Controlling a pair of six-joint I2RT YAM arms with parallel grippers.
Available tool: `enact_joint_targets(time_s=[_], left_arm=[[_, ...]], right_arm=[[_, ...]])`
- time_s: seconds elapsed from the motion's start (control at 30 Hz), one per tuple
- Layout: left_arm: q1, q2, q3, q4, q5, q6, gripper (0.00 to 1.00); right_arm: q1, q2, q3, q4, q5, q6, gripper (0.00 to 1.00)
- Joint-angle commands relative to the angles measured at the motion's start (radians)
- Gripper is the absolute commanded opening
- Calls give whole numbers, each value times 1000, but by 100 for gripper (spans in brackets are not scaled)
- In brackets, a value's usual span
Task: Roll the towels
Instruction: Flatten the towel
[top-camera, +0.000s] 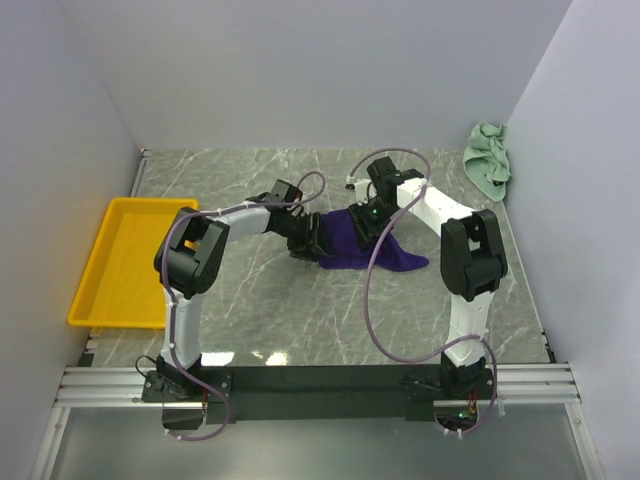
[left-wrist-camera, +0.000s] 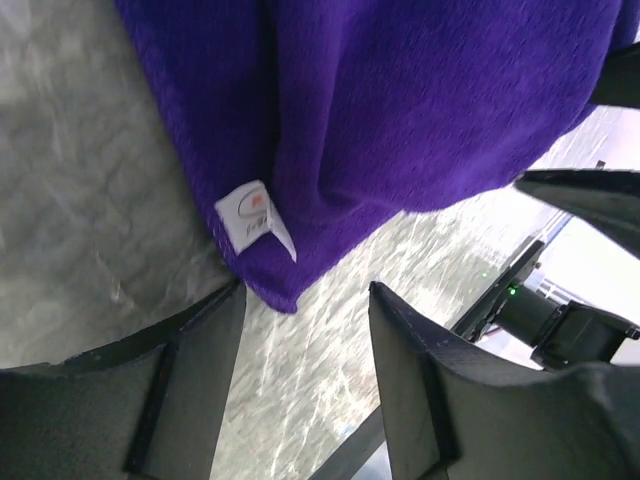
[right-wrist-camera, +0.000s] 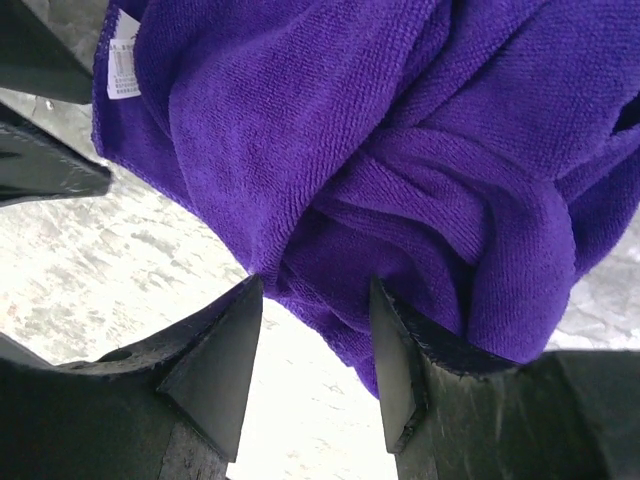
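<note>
Next, the left gripper picks up the purple towel (top-camera: 365, 245) by the corner beside the white label, to spread it flat for rolling.
The purple towel (top-camera: 365, 245) lies crumpled at the table's middle, between both grippers. My left gripper (top-camera: 305, 238) is at its left end, open; in the left wrist view (left-wrist-camera: 305, 295) a towel corner (left-wrist-camera: 280, 285) with a white label (left-wrist-camera: 255, 220) lies just ahead of the gap. My right gripper (top-camera: 368, 222) is over the towel's far side, open; in the right wrist view (right-wrist-camera: 315, 290) folds of the towel (right-wrist-camera: 380, 170) bulge between the fingertips. The mint green towel (top-camera: 488, 160) lies bunched in the far right corner.
A yellow tray (top-camera: 125, 262) sits at the table's left edge. White walls close in on the left, back and right. The left gripper's fingers (right-wrist-camera: 40, 150) show at the left of the right wrist view.
</note>
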Motion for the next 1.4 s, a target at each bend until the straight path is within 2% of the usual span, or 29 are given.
enact_joint_targets(time_s=[0.0, 0.07, 0.13, 0.17, 0.2, 0.23, 0.27, 0.3, 0.5, 0.73, 0.9, 1.17, 1.23, 1.27, 1.33, 1.37], left_arm=[[-2, 72, 14, -22, -86, 19, 60], [-5, 86, 17, -25, -77, 19, 53], [-9, 89, 20, -38, -89, 34, 44], [-9, 86, 18, -54, -95, 41, 31], [-9, 85, 18, -64, -104, 61, 25], [-5, 82, 15, -74, -123, 74, 18], [-2, 71, 11, -94, -127, 87, 4], [1, 65, 6, -104, -132, 112, 1], [85, -18, -37, -199, -155, 222, 0], [168, -130, -95, -322, -192, 364, 0], [168, -135, -98, -358, -218, 411, 0], [171, -82, -82, -355, -259, 402, 0], [177, -84, -66, -347, -262, 393, 0], [180, -82, -60, -345, -262, 381, 0], [191, -81, -43, -353, -258, 378, 0], [195, -81, -40, -353, -256, 374, 0]], right_arm=[[-5, -2, 19, 28, -23, 6, 54], [-8, -2, 19, 28, -25, 14, 49], [-22, -4, 21, 30, -41, 27, 36], [-29, -4, 25, 28, -48, 32, 30], [-37, -4, 33, 20, -57, 35, 25], [-58, -4, 40, 14, -67, 41, 11], [-71, -4, 54, 8, -74, 44, 4], [-85, -7, 60, -6, -78, 46, 0], [-201, -104, 76, -64, -138, 44, 0], [-289, -181, 139, -141, -98, 4, 0], [-290, -76, 246, -122, 27, 32, 0], [-238, 61, 505, -108, 69, 98, 0], [-211, 87, 525, -148, 75, 67, 18], [-212, 99, 519, -176, 66, 58, 40], [-227, 78, 461, -164, 46, 43, 55], [-253, 32, 377, -150, 28, 37, 62]])
